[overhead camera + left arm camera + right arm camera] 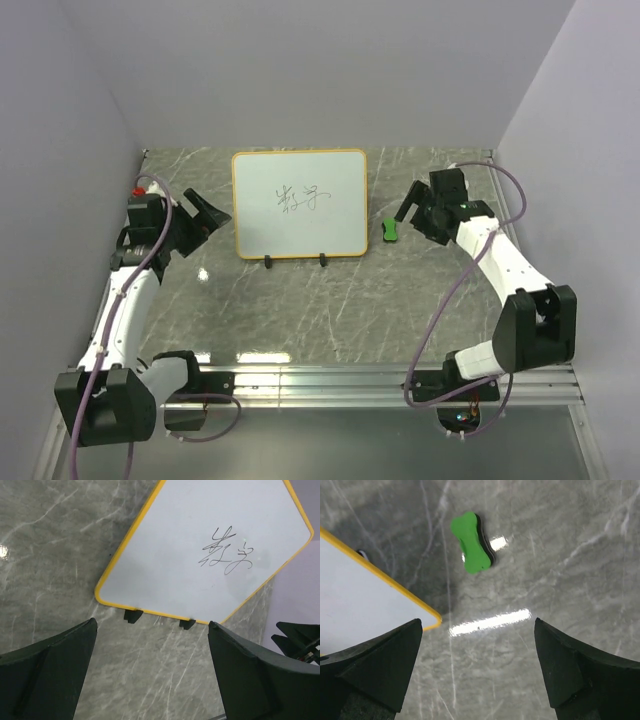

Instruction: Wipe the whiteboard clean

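Next, my right gripper grabs the green eraser across its narrow middle [390,230], which leaves its dark bottom free to erase the whiteboard [300,204].
The whiteboard [300,204], white with an orange-yellow frame and two black feet, lies at the table's middle back with black scribbled writing [301,198] at its centre. It also shows in the left wrist view [210,555] and its corner in the right wrist view [365,605]. A small green eraser [390,229] lies just right of the board, also in the right wrist view [471,542]. My left gripper [207,217] is open and empty, left of the board. My right gripper [413,212] is open and empty, just right of the eraser.
The grey marble tabletop [330,310] is walled in by white panels at back and sides. A metal rail [330,382] runs along the near edge by the arm bases. A small red part [139,189] sits on the left arm, near its wrist.
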`<state>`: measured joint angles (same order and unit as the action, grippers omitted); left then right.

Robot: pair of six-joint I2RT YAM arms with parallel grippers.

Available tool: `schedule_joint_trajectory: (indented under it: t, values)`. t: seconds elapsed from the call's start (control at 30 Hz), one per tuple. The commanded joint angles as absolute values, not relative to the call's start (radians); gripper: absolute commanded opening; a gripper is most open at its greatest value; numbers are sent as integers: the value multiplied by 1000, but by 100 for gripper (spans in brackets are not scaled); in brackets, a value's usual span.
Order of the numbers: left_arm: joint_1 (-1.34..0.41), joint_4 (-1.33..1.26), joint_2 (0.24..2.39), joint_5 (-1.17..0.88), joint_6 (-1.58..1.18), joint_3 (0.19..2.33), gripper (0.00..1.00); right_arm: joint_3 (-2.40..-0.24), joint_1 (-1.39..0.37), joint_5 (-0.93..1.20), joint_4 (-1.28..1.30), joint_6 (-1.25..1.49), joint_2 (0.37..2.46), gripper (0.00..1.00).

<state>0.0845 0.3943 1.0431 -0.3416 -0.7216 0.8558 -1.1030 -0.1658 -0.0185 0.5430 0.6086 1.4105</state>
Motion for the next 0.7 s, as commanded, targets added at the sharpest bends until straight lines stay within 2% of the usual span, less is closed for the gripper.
schedule_joint_trajectory:
  t: [0.0, 0.4, 0.67]
  values:
    - [84, 383, 1038, -384, -723, 929, 99, -1203, -170, -3, 656, 558, 1451, 100]
    - [71, 551, 930, -344, -654, 1002, 99, -1388, -189, -9, 638, 472, 1802, 100]
    - [60, 624, 867, -319, -644, 1003, 100, -1525, -215, -23, 638, 437, 1940, 99]
